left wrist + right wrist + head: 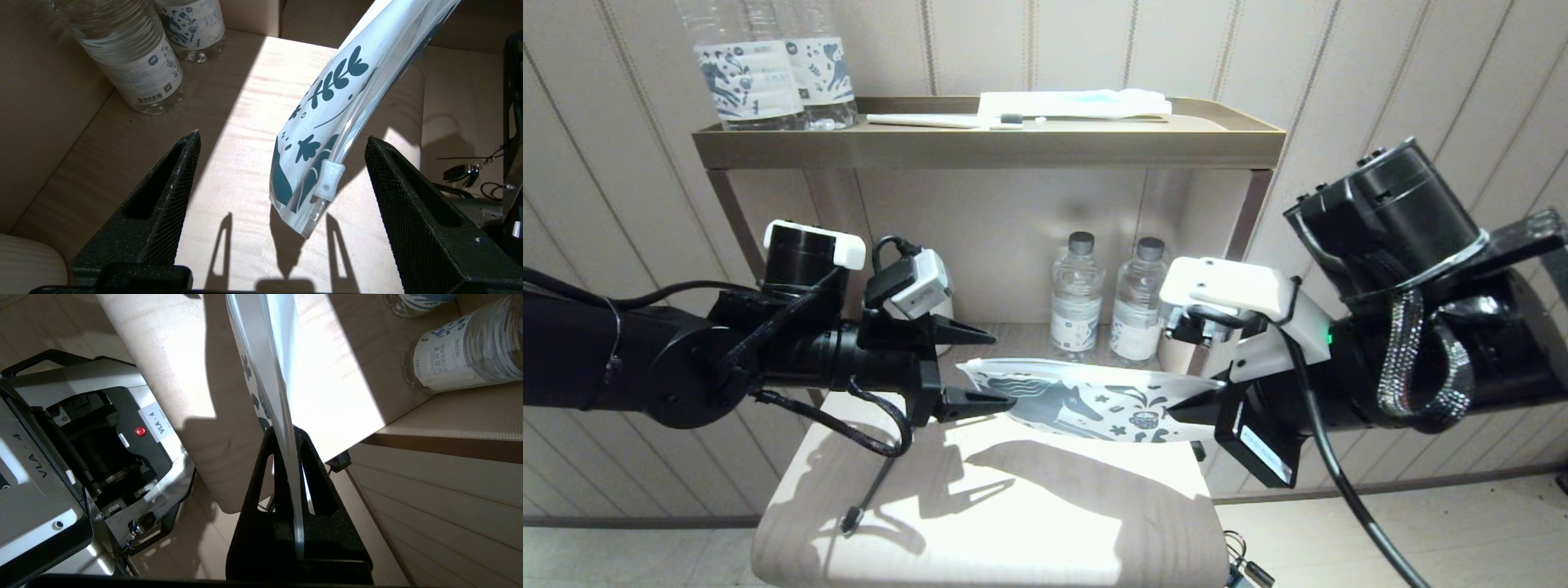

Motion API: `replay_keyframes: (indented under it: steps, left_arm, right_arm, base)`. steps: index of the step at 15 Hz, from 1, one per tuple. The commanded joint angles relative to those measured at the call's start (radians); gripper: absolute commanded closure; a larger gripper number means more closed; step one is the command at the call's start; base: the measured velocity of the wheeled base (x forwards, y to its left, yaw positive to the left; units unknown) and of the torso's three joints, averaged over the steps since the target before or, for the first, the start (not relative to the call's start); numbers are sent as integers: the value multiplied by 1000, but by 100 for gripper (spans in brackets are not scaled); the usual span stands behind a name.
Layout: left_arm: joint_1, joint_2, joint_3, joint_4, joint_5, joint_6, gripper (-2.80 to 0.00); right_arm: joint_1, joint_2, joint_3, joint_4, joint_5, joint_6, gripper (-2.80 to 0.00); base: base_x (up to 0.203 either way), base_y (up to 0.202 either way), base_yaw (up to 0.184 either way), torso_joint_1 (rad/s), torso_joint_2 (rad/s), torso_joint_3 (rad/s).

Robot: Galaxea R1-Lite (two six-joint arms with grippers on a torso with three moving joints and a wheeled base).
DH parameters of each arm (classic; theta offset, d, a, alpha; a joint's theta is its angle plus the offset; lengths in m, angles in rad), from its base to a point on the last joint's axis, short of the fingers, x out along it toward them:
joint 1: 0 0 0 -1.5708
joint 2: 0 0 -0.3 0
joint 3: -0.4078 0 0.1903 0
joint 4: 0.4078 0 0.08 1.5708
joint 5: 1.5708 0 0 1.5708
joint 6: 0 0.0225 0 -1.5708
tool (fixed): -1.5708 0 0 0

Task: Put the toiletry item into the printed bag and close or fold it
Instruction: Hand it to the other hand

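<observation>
My left gripper needs to pinch the printed bag next by its corner with the zip slider [319, 196], so the printed bag's opening [375, 93] stays free for the toiletry item.
The printed bag [1086, 400] hangs level in the air above the pale wooden top, its dark-blue horse facing up. My right gripper [1180, 408] is shut on its right end; in the right wrist view the bag's thin edge [265, 343] runs up out of the closed right gripper [287, 435]. My left gripper [1003, 367] is open at the bag's left end, one finger above and one below, not touching. In the left wrist view the bag's corner [347, 69] and its white zip slider [331, 179] hang between the spread fingers of the left gripper [282, 136]. No slim grey-handled toothbrush shows.
Two small water bottles [1078, 298] [1137, 302] stand on the lower shelf behind the bag. On the top shelf [988, 147] are two horse-labelled bottles [747, 73], a white-handled toothbrush [947, 121] and a white-and-blue packet [1078, 102]. The wooden top [980, 523] lies below the bag.
</observation>
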Motion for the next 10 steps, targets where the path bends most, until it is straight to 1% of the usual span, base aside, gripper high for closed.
replay_keyframes:
  steps: [1,6,7,10]
  left_arm:
    - [0,2,2,-2,-5,2,-280]
    - [0,-2,8,-2,-5,3,-280]
    - [0,-5,11,-1,-5,3,0]
    - [0,-16,14,1,-8,2,0]
  right_arm:
    - [10,3,-8,2,5,-3,0]
    - [22,24,-34,1,22,-2,0]
    - [23,27,-40,1,23,-2,0]
    - [24,40,-50,1,23,-3,0]
  base:
    - [0,0,0,0,0,0]
    - [0,0,0,0,0,0]
    - [0,0,0,0,0,0]
    - [0,0,0,0,0,0]
